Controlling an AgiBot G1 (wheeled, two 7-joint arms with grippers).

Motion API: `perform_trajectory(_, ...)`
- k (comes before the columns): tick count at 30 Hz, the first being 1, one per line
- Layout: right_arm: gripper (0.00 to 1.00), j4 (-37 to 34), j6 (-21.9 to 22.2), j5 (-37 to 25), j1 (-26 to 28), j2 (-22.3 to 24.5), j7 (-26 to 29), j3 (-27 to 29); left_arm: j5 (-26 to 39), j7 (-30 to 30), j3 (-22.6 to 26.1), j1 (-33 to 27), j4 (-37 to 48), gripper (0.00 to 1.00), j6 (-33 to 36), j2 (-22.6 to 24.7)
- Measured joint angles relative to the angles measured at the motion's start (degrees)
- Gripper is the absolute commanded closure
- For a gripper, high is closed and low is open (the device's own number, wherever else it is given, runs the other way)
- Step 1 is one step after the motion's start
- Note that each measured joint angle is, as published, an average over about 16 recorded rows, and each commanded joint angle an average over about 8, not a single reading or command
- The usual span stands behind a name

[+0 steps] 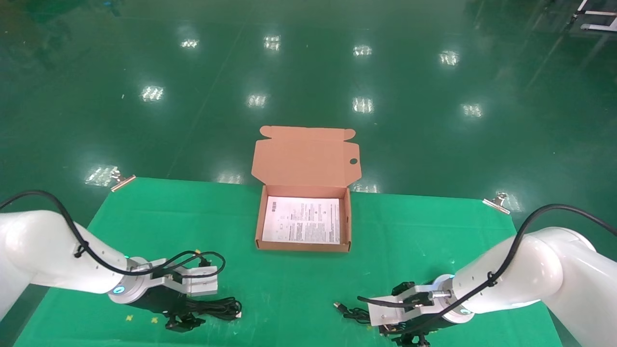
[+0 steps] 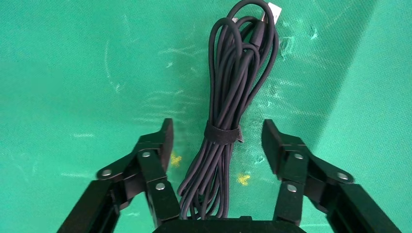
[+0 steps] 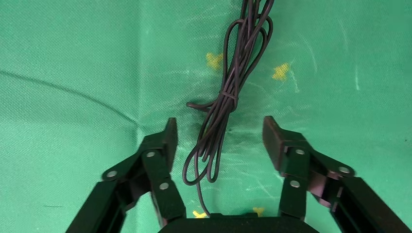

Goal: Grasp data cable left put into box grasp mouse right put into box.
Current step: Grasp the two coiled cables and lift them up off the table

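Next, my left gripper grabs the data cable by its strapped middle (image 2: 222,133) to put it into the box. The long bundle has slack loops at both ends.
The data cable (image 2: 233,82) is a strapped black bundle with a pale plug (image 2: 274,10), lying on the green cloth at the front left (image 1: 219,307). My left gripper (image 2: 218,128) is open and low over it, one finger on each side of the strap (image 1: 181,322). My right gripper (image 3: 220,125) is open at the front right (image 1: 405,336), straddling the mouse's thin looped cord (image 3: 232,90), whose USB plug (image 1: 338,305) points left. The mouse itself is hidden. The box (image 1: 348,217) stands open at the table's middle back, with a white leaflet (image 1: 302,220) inside.
The box's lid (image 1: 303,156) stands raised behind it, with a round hole (image 1: 353,161). Metal clips (image 1: 123,182) (image 1: 496,202) hold the cloth at the back corners. Small yellow marks (image 3: 281,72) dot the cloth near both grippers. Both grippers are close to the table's front edge.
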Motion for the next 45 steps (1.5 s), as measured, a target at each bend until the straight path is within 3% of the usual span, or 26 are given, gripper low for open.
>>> perform_trajectory(27,1.0,0.4,-0.1,0.1,0.6,0.6,0.8,0.4,0.0,0.1,0.0,-0.2,-0.6,1.0,0.1,-0.3)
perform_trajectory(37,1.0,7.7,1.6,-1.0,5.3,6.3,8.0,3.8,0.6,-0.5,-1.0,-2.3,-6.5,1.0,-0.8,-3.0)
perform_trajectory(45,1.0,16.0,5.2,-4.0,12.0,9.0,14.0,7.5,4.7,-4.8,-2.4,-5.0,-16.4,1.0,-4.7,-5.5)
